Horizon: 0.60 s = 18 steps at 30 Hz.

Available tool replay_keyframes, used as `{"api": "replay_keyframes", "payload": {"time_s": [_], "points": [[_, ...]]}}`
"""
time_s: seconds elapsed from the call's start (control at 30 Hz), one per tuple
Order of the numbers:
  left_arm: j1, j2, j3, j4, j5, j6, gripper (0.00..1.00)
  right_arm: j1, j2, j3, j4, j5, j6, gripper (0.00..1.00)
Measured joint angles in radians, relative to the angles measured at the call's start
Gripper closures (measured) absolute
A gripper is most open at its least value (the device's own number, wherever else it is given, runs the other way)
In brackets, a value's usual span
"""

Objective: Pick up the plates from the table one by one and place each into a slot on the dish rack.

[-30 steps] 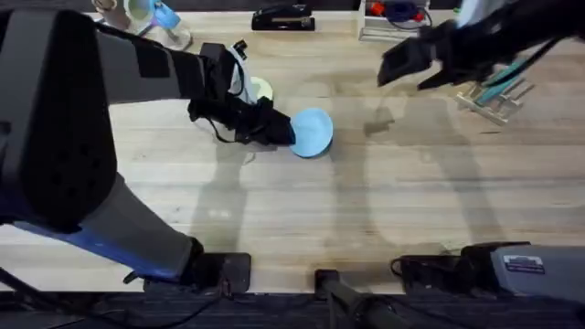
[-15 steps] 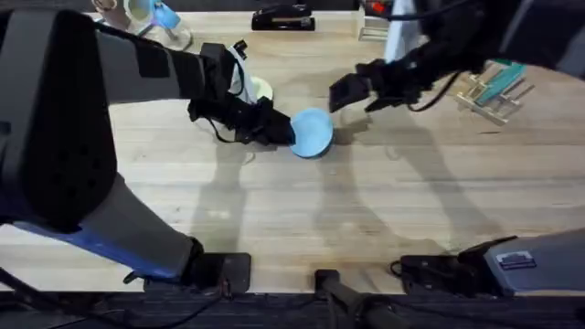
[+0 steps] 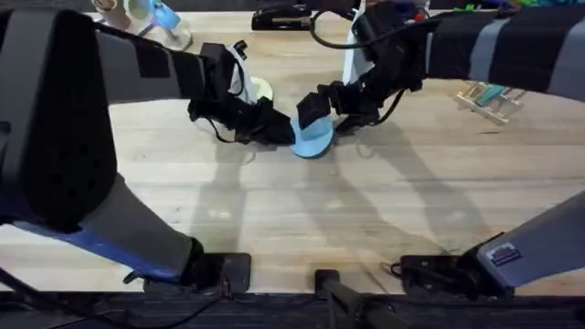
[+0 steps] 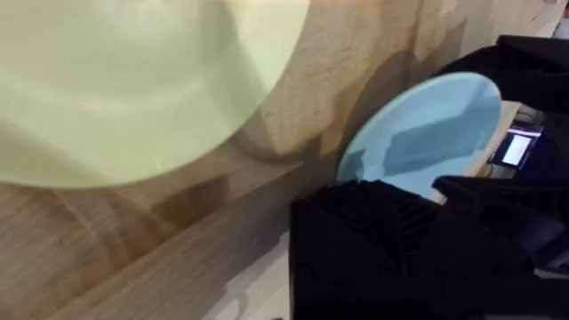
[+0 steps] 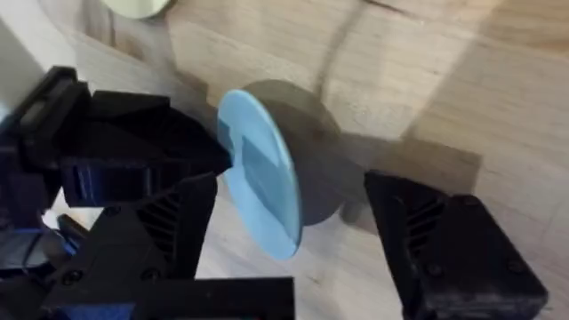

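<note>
I need to grab the light blue plate by its rim (image 5: 292, 182) with my right gripper next, so that I can stand it in a slot on the dish rack.
My left gripper (image 3: 281, 129) is shut on the rim of the light blue plate (image 3: 313, 137), holding it tilted on edge just above the table (image 3: 366, 210). The left wrist view shows that plate (image 4: 427, 124) in front of the left gripper (image 4: 373, 191). The cream plate (image 3: 261, 90) (image 4: 133, 80) lies flat on the table behind the left arm. My right gripper (image 3: 322, 115) is open at the blue plate's far side. In the right wrist view its fingers (image 5: 169, 240) straddle the blue plate (image 5: 262, 182) without touching it. The dish rack (image 3: 494, 99) stands at the far right.
A black stapler-like object (image 3: 281, 18) lies at the table's back edge. Cups (image 3: 146, 14) stand at the back left. Small items (image 3: 393, 14) sit at the back near the right arm. The near half of the table is bare wood.
The right arm has swung left from near the dish rack to the blue plate, its gripper open. The left arm has held still with the blue plate.
</note>
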Motion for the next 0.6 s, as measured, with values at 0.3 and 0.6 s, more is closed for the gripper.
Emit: {"api": "replay_keyframes", "payload": {"time_s": [0.3,0.6], "points": [[0.000,0.000,0.000,0.000,0.000,0.000,0.959,0.000,0.000,0.000,0.010,0.000,0.050,0.007],[0.000,0.000,0.000,0.000,0.000,0.000,0.960,0.000,0.000,0.000,0.014,0.000,0.054,0.007]]}}
